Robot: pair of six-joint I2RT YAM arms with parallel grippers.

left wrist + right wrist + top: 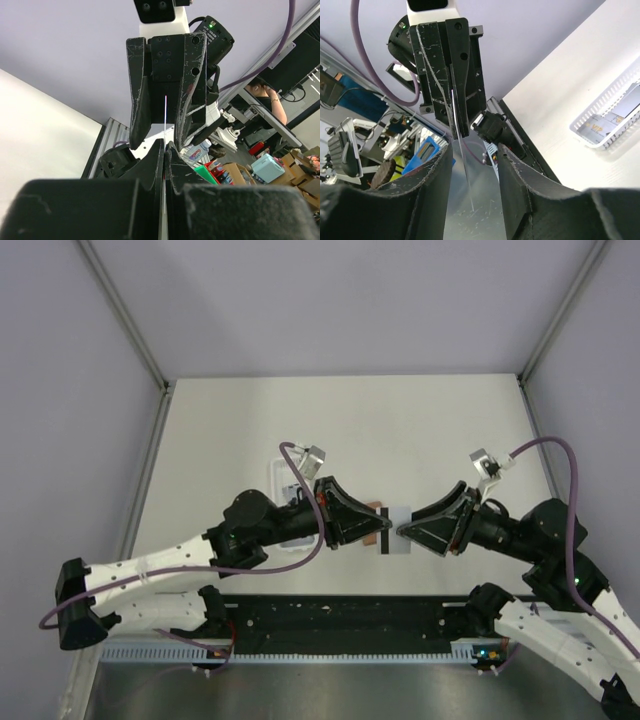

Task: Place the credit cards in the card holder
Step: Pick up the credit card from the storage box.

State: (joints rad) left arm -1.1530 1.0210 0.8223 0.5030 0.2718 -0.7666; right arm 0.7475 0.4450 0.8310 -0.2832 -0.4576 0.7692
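Observation:
The loose edge of the pale credit card reaches in past both fingertips of the open right gripper, so the right gripper needs to close on the card next.
A pale credit card (395, 516) with a dark stripe hangs above the table between my two grippers, which face each other tip to tip. My left gripper (384, 531) is shut on it. In the left wrist view the card (165, 117) shows edge-on, rising from the pressed fingers (156, 165). My right gripper (403, 530) is open. In the right wrist view the card (466, 167) stands untouched in the gap between its fingers (517, 172). Just a sliver of the orange-brown card holder (374, 508) shows beside the left fingers.
A white slotted tray (607, 125) with more cards in it lies on the table. From above it (284, 485) is mostly hidden under the left arm. A black rail (340, 618) runs along the near edge, and grey walls enclose the table.

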